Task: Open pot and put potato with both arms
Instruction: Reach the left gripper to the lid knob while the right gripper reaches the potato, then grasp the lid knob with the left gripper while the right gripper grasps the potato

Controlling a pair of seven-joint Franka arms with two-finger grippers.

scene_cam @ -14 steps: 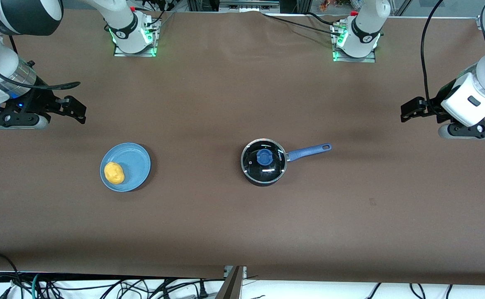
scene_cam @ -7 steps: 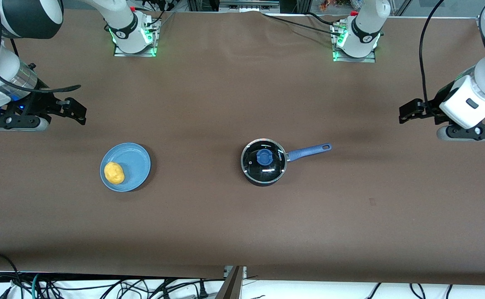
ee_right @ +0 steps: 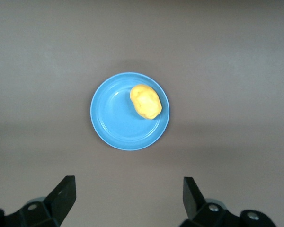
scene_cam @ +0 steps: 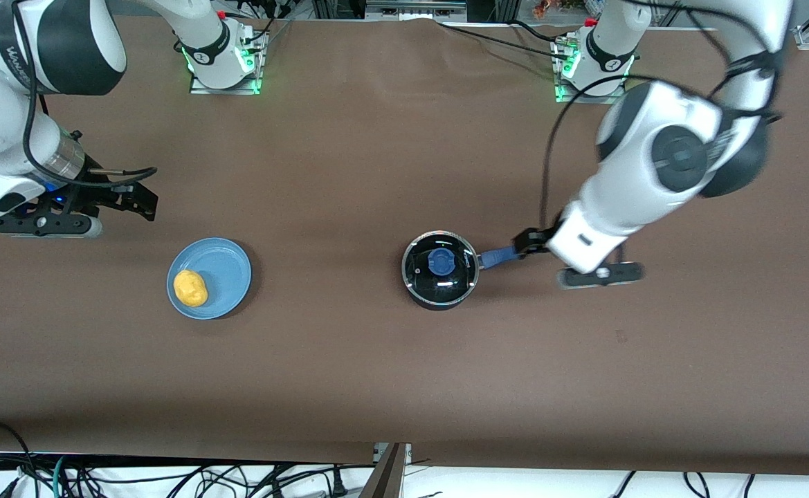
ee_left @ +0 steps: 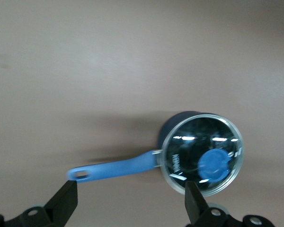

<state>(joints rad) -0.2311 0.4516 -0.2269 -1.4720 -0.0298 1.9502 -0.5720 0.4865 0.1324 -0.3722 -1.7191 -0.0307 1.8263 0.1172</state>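
My right gripper is to take hold of the yellow potato (scene_cam: 190, 288) by its long sides next, so that it can put the potato into the black pot (scene_cam: 439, 280).
The black pot (scene_cam: 439, 280) stands mid-table with its glass lid and blue knob (scene_cam: 441, 262) on; its blue handle (scene_cam: 495, 258) points toward the left arm's end. My left gripper (scene_cam: 524, 244) is open and empty over the handle's end. In the left wrist view the pot (ee_left: 189, 137), knob (ee_left: 214, 165) and handle (ee_left: 113, 168) lie just past the left gripper (ee_left: 130, 203). The yellow potato (scene_cam: 190, 288) lies on a light-blue plate (scene_cam: 228, 266). My right gripper (scene_cam: 142, 202) is open and empty over bare table beside the plate. The right wrist view shows the potato (ee_right: 146, 101), the plate (ee_right: 116, 120) and the right gripper (ee_right: 128, 196).
The brown table cloth (scene_cam: 349, 360) is bare around the pot and plate. The two arm bases (scene_cam: 224, 62) stand along the table's edge farthest from the front camera. Cables hang below the nearest edge.
My left arm has swung in from the table's end to over the pot handle. My right gripper has shifted slightly toward the plate. Pot, plate and potato have not moved.
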